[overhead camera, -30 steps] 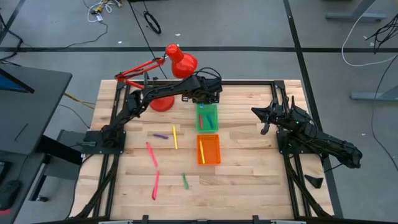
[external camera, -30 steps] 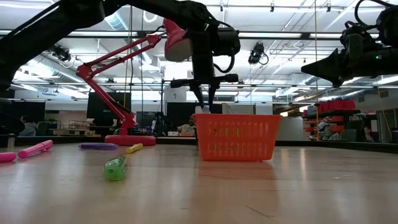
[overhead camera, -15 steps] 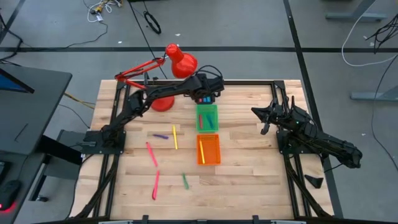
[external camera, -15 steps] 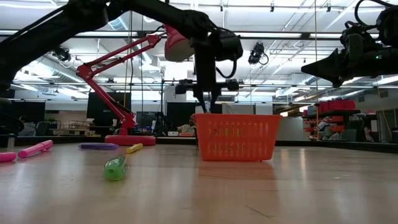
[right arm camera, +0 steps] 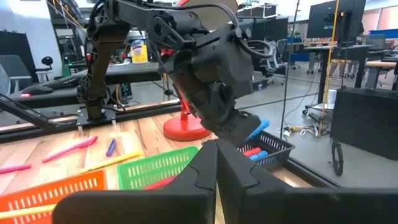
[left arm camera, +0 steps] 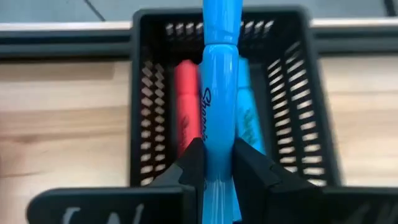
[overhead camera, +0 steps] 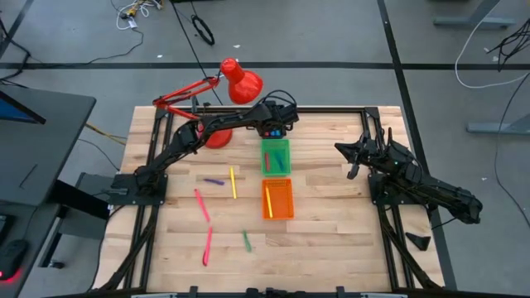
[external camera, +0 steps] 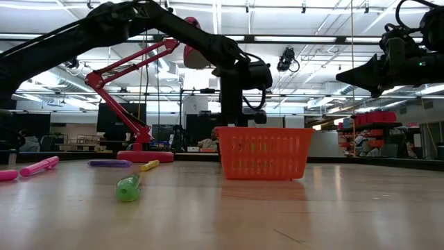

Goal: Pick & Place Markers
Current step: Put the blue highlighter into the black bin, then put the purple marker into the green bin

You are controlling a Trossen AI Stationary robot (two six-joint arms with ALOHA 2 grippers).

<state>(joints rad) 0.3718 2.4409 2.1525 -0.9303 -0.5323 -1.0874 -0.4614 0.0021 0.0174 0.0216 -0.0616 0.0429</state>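
Note:
The robot's left gripper should open now: the blue marker (left arm camera: 219,93) is between the sides of the black tray, so the marker would lie in the tray.
My left gripper (overhead camera: 272,131) is at the table's far side, shut on a blue marker (left arm camera: 219,93) above a black tray (left arm camera: 143,93). The tray holds a red marker (left arm camera: 185,99) and two other blue ones. On the table lie a purple (overhead camera: 214,180), a yellow (overhead camera: 233,182), two pink (overhead camera: 201,204) (overhead camera: 206,246) and a green marker (overhead camera: 246,240). My right gripper (overhead camera: 344,153) is shut and empty, raised at the right. My left gripper pinches the blue marker's barrel (left arm camera: 217,163) between its two fingers (left arm camera: 193,167). The marker lies across the fingers and sticks out to the side of them. It slants up, clear of the black tray, as the right wrist view (right arm camera: 258,130) shows.
A green tray (overhead camera: 277,156) and an orange tray (overhead camera: 278,199), each holding markers, stand in a row nearer than the black tray. A red desk lamp (overhead camera: 236,83) stands at the far edge beside my left arm. Bare wood lies at the near right.
My left gripper has gone down with the blue marker toward the black tray; in the low view its fingers have sunk behind the orange tray. The marker has stayed in its hold.

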